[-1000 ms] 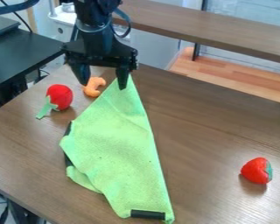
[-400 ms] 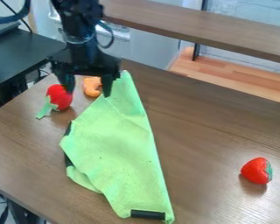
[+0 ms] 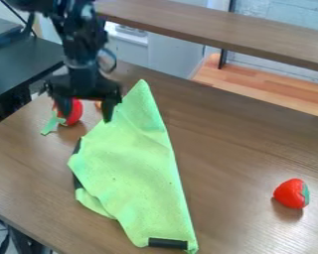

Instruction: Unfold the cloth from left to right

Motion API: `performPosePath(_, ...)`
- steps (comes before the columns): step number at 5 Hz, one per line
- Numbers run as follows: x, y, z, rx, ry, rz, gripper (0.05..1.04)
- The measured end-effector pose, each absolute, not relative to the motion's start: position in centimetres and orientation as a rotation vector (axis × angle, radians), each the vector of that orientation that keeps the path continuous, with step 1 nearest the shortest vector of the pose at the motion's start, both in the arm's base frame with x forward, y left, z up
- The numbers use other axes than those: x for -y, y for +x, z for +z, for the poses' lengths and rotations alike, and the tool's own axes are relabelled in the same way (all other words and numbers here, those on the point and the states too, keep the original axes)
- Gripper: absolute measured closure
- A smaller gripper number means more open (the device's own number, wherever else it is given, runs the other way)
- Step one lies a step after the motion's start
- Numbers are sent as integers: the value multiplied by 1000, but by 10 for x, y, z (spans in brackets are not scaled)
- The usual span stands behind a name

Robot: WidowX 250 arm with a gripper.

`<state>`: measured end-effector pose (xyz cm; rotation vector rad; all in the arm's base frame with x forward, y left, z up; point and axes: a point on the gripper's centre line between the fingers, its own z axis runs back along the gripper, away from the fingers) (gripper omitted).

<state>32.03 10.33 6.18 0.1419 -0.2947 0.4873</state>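
I should grab the cloth (image 3: 136, 168) next by its edge beside the black patch to unfold it.
My gripper (image 3: 84, 115) hangs open at the upper left, above the table by the cloth's upper left edge, its two fingers apart with a red toy partly behind them. The light green cloth (image 3: 136, 168) lies partly folded across the middle of the table, narrowing to a point at its top. Black patches show at its left edge and at its bottom corner. Along the lower left, part of the cloth is folded and bunched.
A red toy (image 3: 73, 112) with a green end stands behind the gripper, and an orange toy (image 3: 98, 105) is mostly hidden there. A strawberry (image 3: 291, 193) sits at the right on the brown table (image 3: 241, 149). A dark side table (image 3: 19, 64) adjoins at the upper left.
The gripper has moved left and somewhat down from the cloth's top tip to the front of the red toy, now covering most of the orange one. The cloth looks nearly the same.
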Motion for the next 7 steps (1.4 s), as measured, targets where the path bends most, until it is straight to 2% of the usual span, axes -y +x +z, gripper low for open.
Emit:
performPosePath(2,-120,318,42,288,135,504,83)
performPosePath(4,-128,313,27,281,166,487,83)
performPosePath(6,-131,304,-8,232,212,471,83)
performPosePath(7,-125,305,-19,236,231,450,134)
